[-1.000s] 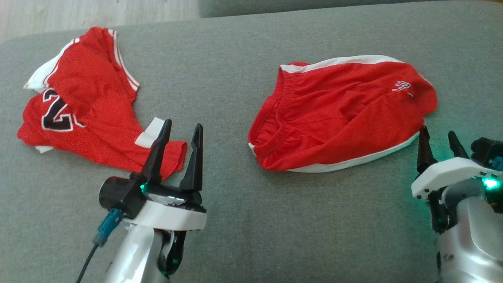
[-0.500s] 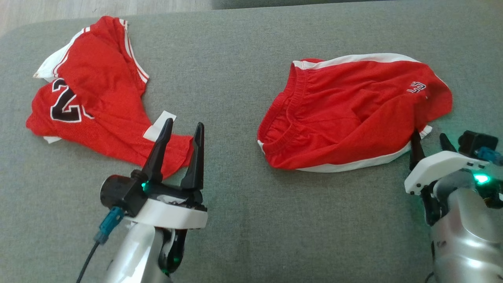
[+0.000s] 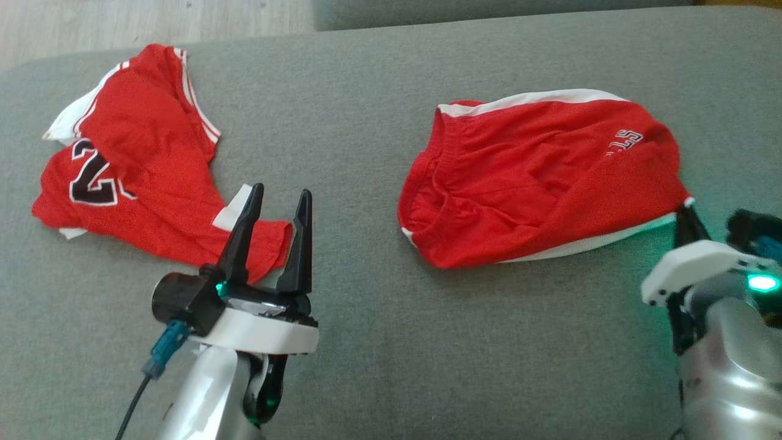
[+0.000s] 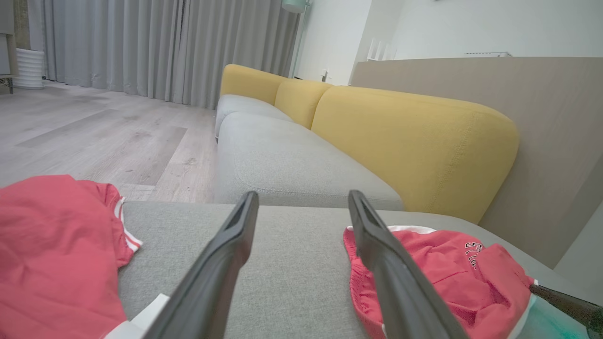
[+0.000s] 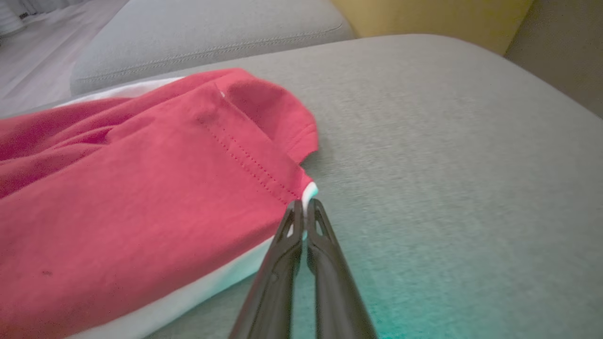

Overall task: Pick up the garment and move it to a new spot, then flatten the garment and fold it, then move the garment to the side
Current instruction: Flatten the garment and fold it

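My left gripper should next pick up the shorts by the elastic waistband corner, because its gathered edge stands up while the crumpled red body lies slack.
The garment, a pair of red shorts with white side stripes, lies crumpled on the grey cushion at the right. My right gripper is at its near right corner. In the right wrist view the jaws are pressed together, shut on the white hem corner of the shorts. My left gripper stands open over the cushion, apart from the shorts, its fingers empty. The left wrist view shows the left gripper with the shorts off to its right.
A red jersey with a black number lies crumpled at the left, its near edge just beyond the left fingers. The grey cushion has bare room in the middle and front. Wooden floor lies past its far left edge. A yellow backrest stands beyond.
My right gripper went from open beside the shorts to shut on their near right corner. The left arm held still. The head camera swayed a little.
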Controlling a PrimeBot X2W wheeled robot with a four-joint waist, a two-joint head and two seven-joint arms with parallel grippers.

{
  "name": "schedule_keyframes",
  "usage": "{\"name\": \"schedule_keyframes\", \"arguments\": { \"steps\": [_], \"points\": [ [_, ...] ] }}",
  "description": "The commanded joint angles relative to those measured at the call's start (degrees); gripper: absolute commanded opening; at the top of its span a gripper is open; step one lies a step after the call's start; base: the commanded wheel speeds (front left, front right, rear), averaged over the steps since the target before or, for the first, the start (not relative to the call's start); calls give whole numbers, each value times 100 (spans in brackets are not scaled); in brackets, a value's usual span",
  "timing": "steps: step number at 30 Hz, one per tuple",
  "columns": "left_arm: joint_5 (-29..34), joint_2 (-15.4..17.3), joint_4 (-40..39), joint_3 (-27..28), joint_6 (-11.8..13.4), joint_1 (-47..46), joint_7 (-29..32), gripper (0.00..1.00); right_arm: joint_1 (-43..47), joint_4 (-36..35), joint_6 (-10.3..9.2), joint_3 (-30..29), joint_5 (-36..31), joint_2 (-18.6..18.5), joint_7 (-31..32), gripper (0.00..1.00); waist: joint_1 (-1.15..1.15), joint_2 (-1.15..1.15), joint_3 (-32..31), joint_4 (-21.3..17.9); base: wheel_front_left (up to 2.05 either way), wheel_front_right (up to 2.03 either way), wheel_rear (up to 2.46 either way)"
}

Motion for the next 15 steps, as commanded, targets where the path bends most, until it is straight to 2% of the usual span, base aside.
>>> {"name": "schedule_keyframes", "arguments": {
  "steps": [1,5,9,12,15],
  "points": [
    [-28,43,-178,206,9,-76,-46,100,5,-205,-4,70,30,-18,-84,0,0,0,-44,-44,0,0,0],
    [-33,34,-190,197,9,-33,-46,100,247,-390,-4,-98,481,-18,-158,0,0,0,-120,-152,0,0,0],
    [-6,43,-179,35,9,-48,-46,100,485,-542,-4,0,1015,-18,-194,0,0,0,-129,-285,0,0,0],
    [80,164,-62,-303,9,-168,-46,100,602,-644,-4,182,1280,-18,-196,0,0,0,-93,-398,0,0,0],
    [218,408,279,-911,9,-419,-1,100,645,-727,-4,367,1438,-18,-164,0,0,0,-27,-502,0,0,0]
  ]
}}
